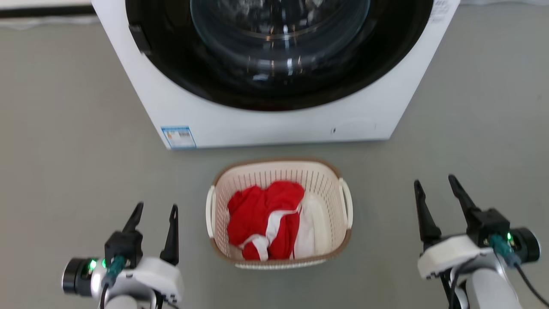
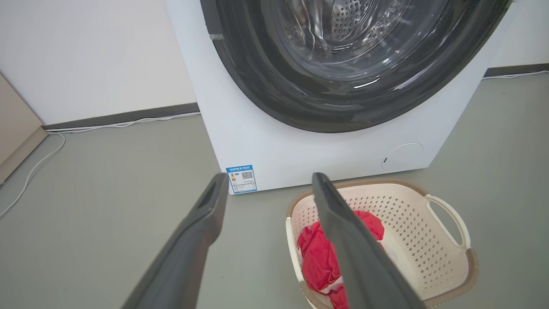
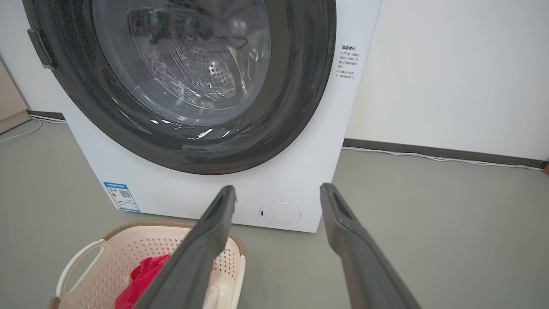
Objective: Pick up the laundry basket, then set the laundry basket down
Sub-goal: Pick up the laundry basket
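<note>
I need to take hold of the laundry basket (image 1: pixel 317 182) next with my left gripper, by the white loop handle nearest the loose red cloth (image 1: pixel 265 219) heaped inside it.
The laundry basket (image 1: pixel 317 182) rests on the grey floor just before the washing machine, cream-white and perforated with a brown rim and white loop handles, holding red and white cloth (image 1: pixel 268 221). My left gripper (image 1: pixel 155 209) hovers open off the basket's left side, apart from it, nothing between its fingers. On the opposite side my right gripper (image 1: pixel 435 181) is open too, a wider gap from the basket. In the left wrist view the basket (image 2: pixel 411 219) lies at lower right beyond my left gripper (image 2: pixel 270 180). The right wrist view has the basket (image 3: pixel 128 253) at lower left of my right gripper (image 3: pixel 278 192).
A large white washing machine (image 1: pixel 274 116) with a dark round door stands close behind the basket. White cables (image 2: pixel 120 124) run along the wall's base on the left, and another cable (image 3: pixel 437 158) on the right. Grey floor (image 1: pixel 77 163) spreads on both sides.
</note>
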Controlling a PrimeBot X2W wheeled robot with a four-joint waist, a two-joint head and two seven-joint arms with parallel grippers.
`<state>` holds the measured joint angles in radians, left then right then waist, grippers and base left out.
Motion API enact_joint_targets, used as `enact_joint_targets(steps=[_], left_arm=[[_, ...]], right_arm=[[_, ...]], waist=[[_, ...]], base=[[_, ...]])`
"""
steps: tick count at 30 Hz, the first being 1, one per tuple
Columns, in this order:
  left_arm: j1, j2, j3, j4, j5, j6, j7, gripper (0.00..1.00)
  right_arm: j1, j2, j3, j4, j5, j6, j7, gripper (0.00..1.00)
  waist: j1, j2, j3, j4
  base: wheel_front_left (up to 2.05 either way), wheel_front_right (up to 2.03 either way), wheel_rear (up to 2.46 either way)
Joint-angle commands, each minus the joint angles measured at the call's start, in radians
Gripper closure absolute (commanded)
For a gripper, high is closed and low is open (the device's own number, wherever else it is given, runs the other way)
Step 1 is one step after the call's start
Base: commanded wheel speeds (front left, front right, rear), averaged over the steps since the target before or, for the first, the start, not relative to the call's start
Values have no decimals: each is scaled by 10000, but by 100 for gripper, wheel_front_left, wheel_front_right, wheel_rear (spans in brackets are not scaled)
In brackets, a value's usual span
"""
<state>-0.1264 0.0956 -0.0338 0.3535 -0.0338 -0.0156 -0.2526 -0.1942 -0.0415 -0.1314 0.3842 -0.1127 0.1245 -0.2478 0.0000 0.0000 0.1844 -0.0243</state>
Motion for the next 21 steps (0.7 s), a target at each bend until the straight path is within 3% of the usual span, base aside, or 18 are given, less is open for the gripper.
enact_joint_targets(steps=[1,7,21], left_arm=[[-566,85,279,-109,76,-59,-92,0],[-1652,15,242,648,-16,-148,-92,0],[-4918,-153,-65,4395,-293,-433,-92,0]], right_arm=[[-487,-87,205,-89,-10,62,-139,0],[-1475,-87,41,590,20,62,-139,0],[-3959,-87,479,3263,-258,62,-139,0]], waist=[[0,0,588,58],[0,0,1740,133],[0,0,4057,382]], base=[[0,0,0],[0,0,0],[0,0,0]])
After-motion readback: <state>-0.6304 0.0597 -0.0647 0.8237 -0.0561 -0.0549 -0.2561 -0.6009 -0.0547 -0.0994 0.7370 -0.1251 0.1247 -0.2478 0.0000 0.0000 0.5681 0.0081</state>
